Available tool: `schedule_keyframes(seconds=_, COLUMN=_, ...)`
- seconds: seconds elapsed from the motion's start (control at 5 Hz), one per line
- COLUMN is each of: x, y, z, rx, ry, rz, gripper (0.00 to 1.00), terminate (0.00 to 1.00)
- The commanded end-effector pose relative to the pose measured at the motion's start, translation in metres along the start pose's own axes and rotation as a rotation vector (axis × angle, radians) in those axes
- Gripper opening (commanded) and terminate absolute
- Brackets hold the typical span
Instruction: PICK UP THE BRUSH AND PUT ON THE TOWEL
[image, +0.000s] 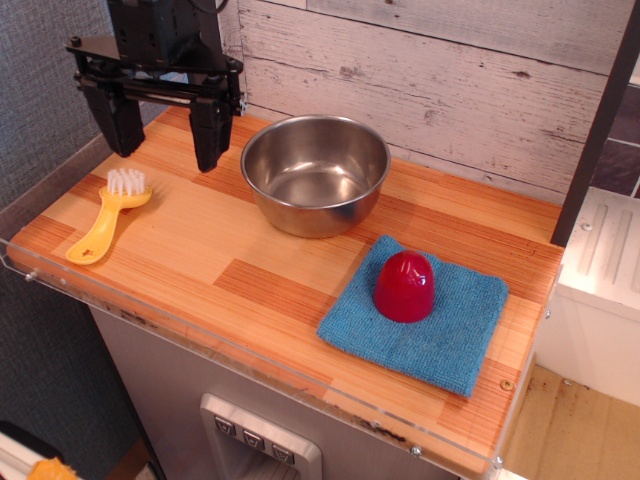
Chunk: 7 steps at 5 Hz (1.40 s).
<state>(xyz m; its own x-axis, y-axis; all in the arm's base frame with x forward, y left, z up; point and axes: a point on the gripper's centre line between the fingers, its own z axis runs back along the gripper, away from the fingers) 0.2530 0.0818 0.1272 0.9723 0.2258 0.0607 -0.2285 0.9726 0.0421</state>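
The yellow brush (107, 218) should be grabbed next by its neck below the bristles, so my gripper can put it on the towel (455, 325).
The yellow brush (107, 218) lies on the wooden counter at the left, white bristles up at its far end, its handle with a hole pointing toward the front edge. The blue towel (455, 325) lies flat at the front right, with a red dome-shaped object (404, 286) standing on it. My gripper (165, 128) hangs above the counter at the back left, just behind and above the brush's bristle end. Its two black fingers are spread apart with nothing between them.
A steel bowl (315, 172) stands at the back middle, between the brush and the towel. A clear plastic lip (230, 350) runs along the counter's front and left edges. A whitewashed plank wall is behind; a black post (600, 120) stands at the right.
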Motion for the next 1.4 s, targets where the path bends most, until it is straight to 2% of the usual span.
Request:
schedule_keyframes(seconds=0.0, x=0.000, y=0.000, z=0.000, rx=0.000, ry=0.000, rz=0.000, gripper=1.00, terminate=0.00)
schedule_keyframes(seconds=0.2, x=-0.005, y=0.020, z=0.005, rx=-0.028, ry=-0.073, rz=-0.037, gripper=1.00, terminate=0.00)
schedule_keyframes(seconds=0.4, x=0.001, y=0.049, z=-0.001, rx=-0.004, ry=-0.129, rz=-0.095, gripper=1.00, terminate=0.00)
schedule_keyframes(seconds=0.6, x=0.021, y=0.094, z=-0.024, rx=0.053, ry=-0.165, rz=-0.134, gripper=1.00, terminate=0.00)
schedule_keyframes(seconds=0.8, x=0.032, y=0.113, z=-0.045, rx=0.065, ry=-0.138, rz=-0.049, gripper=1.00, terminate=0.00)
schedule_keyframes(seconds=1.0, x=0.039, y=0.122, z=-0.073, rx=0.044, ry=-0.078, rz=0.073, gripper=1.00, terminate=0.00)
schedule_keyframes(seconds=1.2, x=0.036, y=0.117, z=-0.083, rx=0.022, ry=-0.032, rz=0.164, gripper=1.00, terminate=0.00)
